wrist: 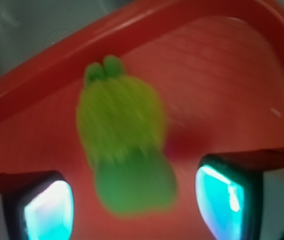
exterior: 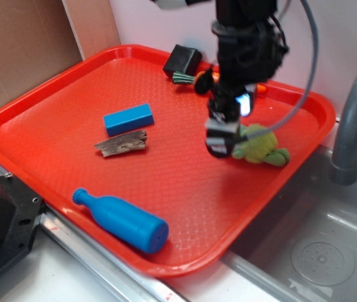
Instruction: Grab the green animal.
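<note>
My gripper's fingers are above the animal's yellow middle and short of it. My gripper should go down toward the animal's body before it closes on the green animal (exterior: 261, 146).
The green animal (exterior: 261, 146) is a fuzzy yellow-green plush with duller green head and limbs. It lies on the red tray (exterior: 58, 104) near its right edge. My gripper (exterior: 226, 133) hangs just left of it, jaws open. In the wrist view the green animal (wrist: 124, 145) is blurred and lies on the tray between and beyond my two cyan fingertip pads (wrist: 49, 210), its dull green end nearest me. The gripper (wrist: 134, 207) touches nothing.
On the tray lie a blue block (exterior: 128, 119), a piece of bark (exterior: 121, 143), a blue bottle (exterior: 123, 220), a black box (exterior: 182, 60) and an orange carrot (exterior: 198, 78) partly behind the arm. A sink (exterior: 317, 251) with a grey faucet (exterior: 352, 113) lies right.
</note>
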You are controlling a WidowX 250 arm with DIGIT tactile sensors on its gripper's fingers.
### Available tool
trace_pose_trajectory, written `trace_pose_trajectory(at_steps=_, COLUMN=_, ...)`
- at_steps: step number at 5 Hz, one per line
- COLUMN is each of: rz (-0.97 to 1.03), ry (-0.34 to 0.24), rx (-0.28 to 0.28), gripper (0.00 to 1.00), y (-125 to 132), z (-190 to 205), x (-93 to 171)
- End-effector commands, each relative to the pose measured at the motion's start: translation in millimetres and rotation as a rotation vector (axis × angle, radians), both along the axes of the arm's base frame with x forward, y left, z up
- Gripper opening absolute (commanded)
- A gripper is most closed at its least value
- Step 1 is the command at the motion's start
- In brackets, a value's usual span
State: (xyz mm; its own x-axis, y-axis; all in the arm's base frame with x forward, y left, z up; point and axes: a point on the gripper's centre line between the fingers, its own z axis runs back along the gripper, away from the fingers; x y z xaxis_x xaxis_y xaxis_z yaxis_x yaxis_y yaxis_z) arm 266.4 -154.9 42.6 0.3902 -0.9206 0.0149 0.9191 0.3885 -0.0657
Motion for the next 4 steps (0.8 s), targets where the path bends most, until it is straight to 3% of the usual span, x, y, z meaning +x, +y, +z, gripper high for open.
trace_pose_trajectory(at_steps=1, rz=-0.095, ry=-0.127, rx=0.037, gripper=1.00, y=-30.5, z=13.2, x=-1.1)
trace_pose_trajectory(at_steps=3, rz=-0.071, ry=-0.033, rx=0.044, gripper=1.00, y=-29.0, z=-6.8, x=-0.5)
trace_pose_trajectory(at_steps=4, rz=0.009, ry=0.029, rx=0.080, gripper=0.00, y=-19.8, z=-14.4, x=-6.4)
